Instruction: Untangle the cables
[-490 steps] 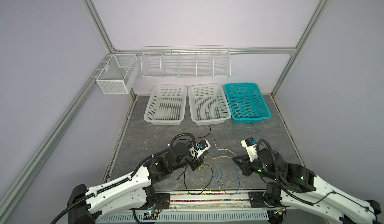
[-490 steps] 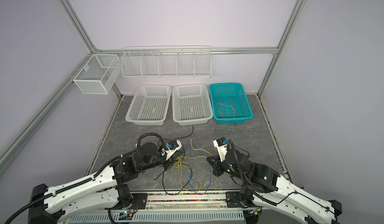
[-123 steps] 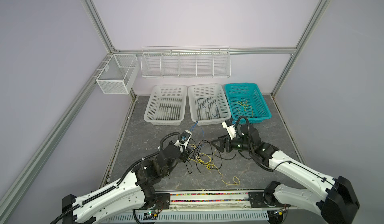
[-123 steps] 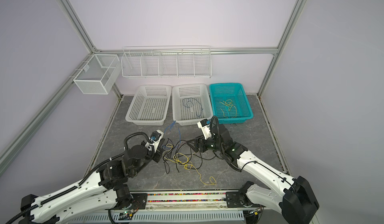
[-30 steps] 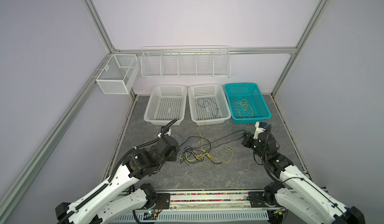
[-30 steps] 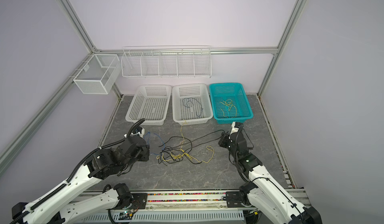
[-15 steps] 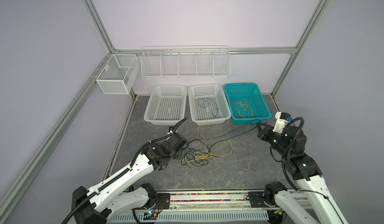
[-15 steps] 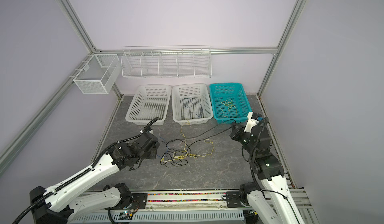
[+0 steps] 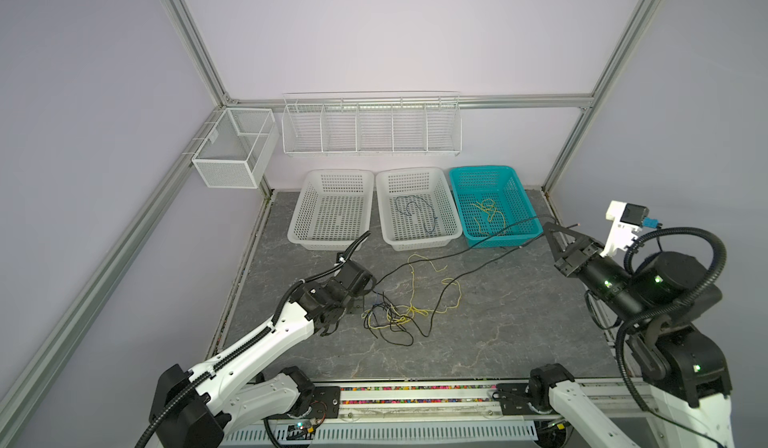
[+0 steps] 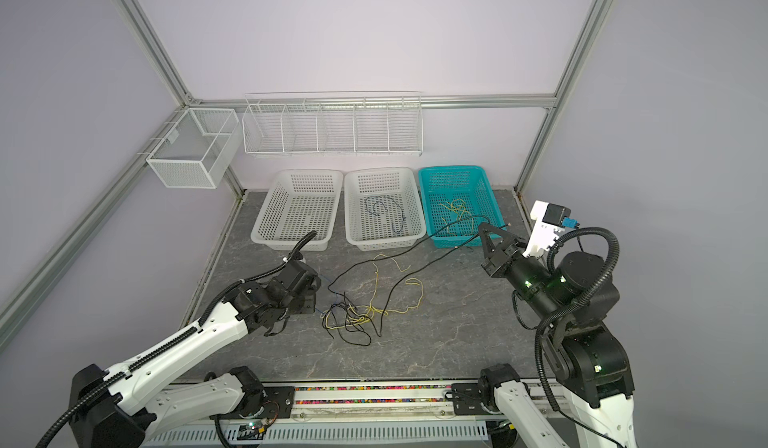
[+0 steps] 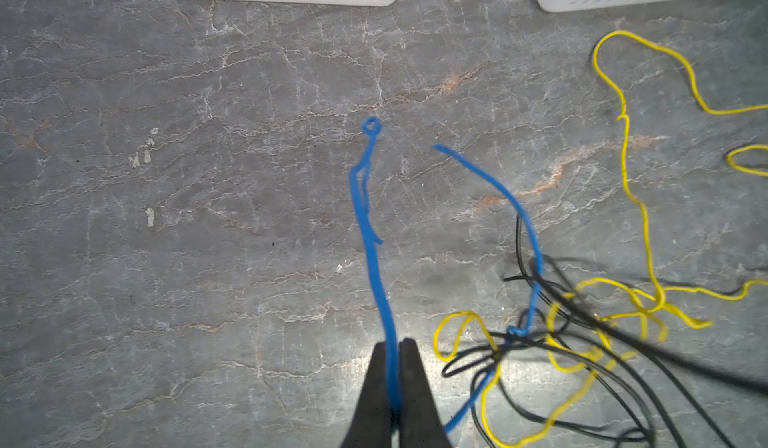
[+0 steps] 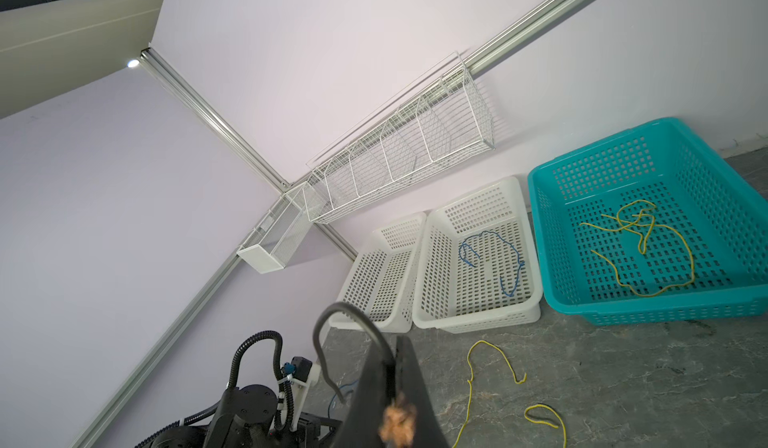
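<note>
I will open my left gripper: the blue cable's loose end is over empty, flat grey floor beside the tangle and would stay there.
A tangle of black, yellow and blue cables (image 9: 395,316) lies on the grey floor in both top views. My left gripper (image 11: 392,352), low beside the tangle's left side (image 10: 316,300), is shut on a blue cable (image 11: 374,259) whose free end lies ahead of the fingers. My right gripper (image 9: 550,229) is raised at the far right and shut on two black cables (image 12: 332,313), with a frayed copper end sticking out. Those black cables (image 9: 469,249) stretch from it past the teal basket's front down into the tangle. A loose yellow cable (image 11: 623,134) loops nearby.
Three baskets stand at the back: an empty white one (image 9: 336,173), a white one (image 9: 411,170) holding a blue cable (image 12: 490,234), and a teal one (image 9: 482,168) holding a yellow cable (image 12: 648,254). A wire shelf (image 9: 370,126) and a mesh box (image 9: 232,151) hang on the walls.
My right gripper has moved right and upward with the black cables, drawing them out long from the tangle. The left gripper has stayed low beside the tangle, shifting slightly right.
</note>
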{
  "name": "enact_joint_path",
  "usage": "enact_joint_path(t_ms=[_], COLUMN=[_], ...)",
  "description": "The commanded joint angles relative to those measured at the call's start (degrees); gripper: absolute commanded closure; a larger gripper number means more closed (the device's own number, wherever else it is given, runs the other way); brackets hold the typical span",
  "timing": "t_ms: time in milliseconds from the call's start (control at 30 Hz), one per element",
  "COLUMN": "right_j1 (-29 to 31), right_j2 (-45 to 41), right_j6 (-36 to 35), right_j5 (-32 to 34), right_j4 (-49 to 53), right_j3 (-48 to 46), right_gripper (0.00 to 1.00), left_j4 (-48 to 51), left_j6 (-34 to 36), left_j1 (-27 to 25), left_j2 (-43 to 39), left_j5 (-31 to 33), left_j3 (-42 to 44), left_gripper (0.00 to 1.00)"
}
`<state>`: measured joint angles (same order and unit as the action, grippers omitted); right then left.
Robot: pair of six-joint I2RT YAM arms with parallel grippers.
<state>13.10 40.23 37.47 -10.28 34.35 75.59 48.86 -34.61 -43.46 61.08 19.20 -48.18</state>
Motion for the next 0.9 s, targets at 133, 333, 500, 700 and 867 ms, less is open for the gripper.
enact_joint_path(t_ms=[133,333,500,700,867], right_j1=[-0.39,-0.38,-0.37,-0.39,-0.36], right_j2=[6.33,10.86,14.0,18.44,20.29], right_j6=[-2.69,-4.26,-2.88,-0.55,-0.99], right_j5=[-6.3,-9.58,-13.52,-20.42,-21.63], right_j4=[4.8,8.45,7.63,5.24,4.65], right_j3=[12.91,23.74,28.32,32.42,31.58], right_gripper=[0.94,0.94,0.94,0.94,0.94], left_j4=[-1.05,-1.37,-2.53,-2.75,-2.48], left_j6=[1.39,1.94,2.72,5.17,9.25], left_j1=[1.54,2.02,2.51,2.51,2.51], left_j2=[-0.3,-0.21,-3.09,-6.85,-10.61], left_j5=[-2.19,-3.15,-4.29,-3.91,-3.45], left_j3=[0.58,0.13,0.4,-0.79,-2.98], left_gripper=[1.0,0.98,0.63,0.36,0.26])
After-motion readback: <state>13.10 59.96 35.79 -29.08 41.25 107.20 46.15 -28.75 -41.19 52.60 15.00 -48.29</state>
